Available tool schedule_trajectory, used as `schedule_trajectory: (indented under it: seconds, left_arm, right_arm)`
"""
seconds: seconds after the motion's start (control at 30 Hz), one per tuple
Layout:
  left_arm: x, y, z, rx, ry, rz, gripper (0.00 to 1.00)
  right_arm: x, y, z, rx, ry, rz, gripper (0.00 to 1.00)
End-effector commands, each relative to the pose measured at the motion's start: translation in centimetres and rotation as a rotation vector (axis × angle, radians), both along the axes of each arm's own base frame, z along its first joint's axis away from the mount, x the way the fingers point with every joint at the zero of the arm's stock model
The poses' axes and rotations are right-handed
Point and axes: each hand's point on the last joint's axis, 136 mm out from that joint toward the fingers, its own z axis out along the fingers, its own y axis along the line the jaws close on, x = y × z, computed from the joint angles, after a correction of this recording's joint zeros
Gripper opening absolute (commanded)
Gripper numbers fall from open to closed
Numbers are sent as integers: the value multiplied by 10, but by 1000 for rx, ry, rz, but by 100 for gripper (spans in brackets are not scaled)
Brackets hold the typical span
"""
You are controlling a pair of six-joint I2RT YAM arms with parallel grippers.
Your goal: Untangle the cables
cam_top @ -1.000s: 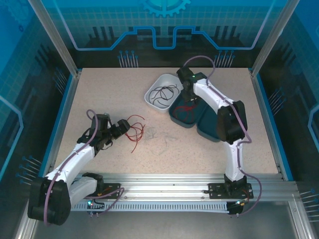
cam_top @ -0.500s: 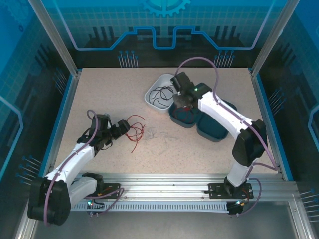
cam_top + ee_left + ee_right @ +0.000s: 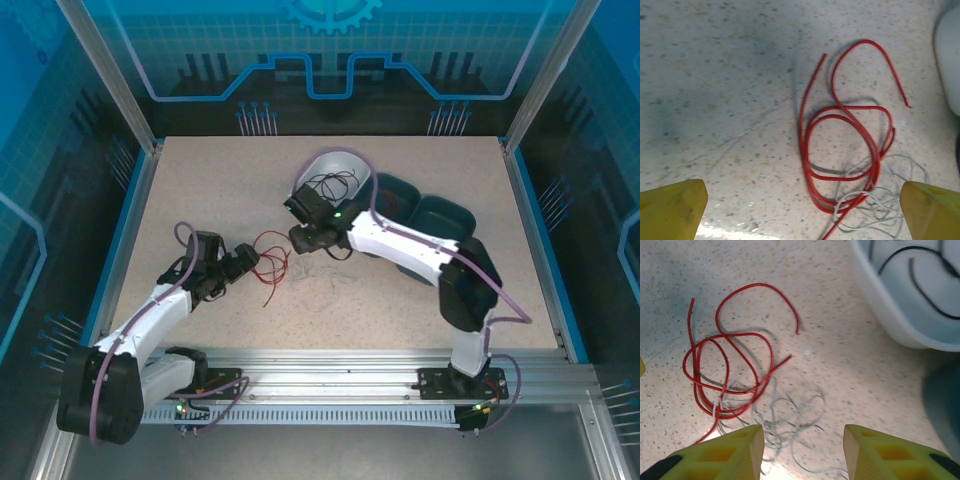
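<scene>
I need to untangle the red cable, so next my right gripper should grab just a part of its loop [image 3: 285, 254] [image 3: 771, 355] and leave the rest free.
A red cable [image 3: 275, 250] lies looped on the table, tangled at its right with thin white cables [image 3: 325, 282]. My left gripper [image 3: 243, 262] sits just left of the red loops, open and holding nothing. In the left wrist view the red cable [image 3: 801, 131] and the white cables [image 3: 857, 192] lie ahead of that gripper [image 3: 804, 200]. My right gripper [image 3: 303, 238] hovers over the tangle's far side, open. In its wrist view the white cables [image 3: 785, 399] lie under the gap of this gripper [image 3: 802, 445], with the red cable [image 3: 757, 285] beyond. Black cables [image 3: 330, 185] rest in a white bin.
The white bin [image 3: 352, 160] stands behind the tangle, and its wall [image 3: 900, 315] shows at the upper right of the right wrist view. Two teal bins [image 3: 400, 190] [image 3: 445, 215] stand to its right, partly covered by the right arm. Blue rails edge the table.
The right arm has swung from over the left teal bin leftward to the tangle. The left arm and the red cable have stayed put.
</scene>
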Motion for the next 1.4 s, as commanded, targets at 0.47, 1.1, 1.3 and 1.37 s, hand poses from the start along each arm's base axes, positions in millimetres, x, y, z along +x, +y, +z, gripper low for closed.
schedule_trajectory:
  seconds: [0.47, 1.1, 1.3, 1.37]
  left_arm:
    - [-24, 43, 7, 86, -33, 205, 99]
    - [-24, 42, 5, 61, -66, 225, 99]
    - [-21, 39, 5, 50, -64, 211, 99]
    - [-20, 38, 5, 49, -60, 203, 99]
  right_arm:
    - [-2, 78, -62, -126, 144, 153, 34]
    - [-1, 93, -109, -99, 258, 152, 16]
    - [2, 100, -93, -55, 231, 169, 15]
    - [3, 104, -89, -36, 224, 176, 15]
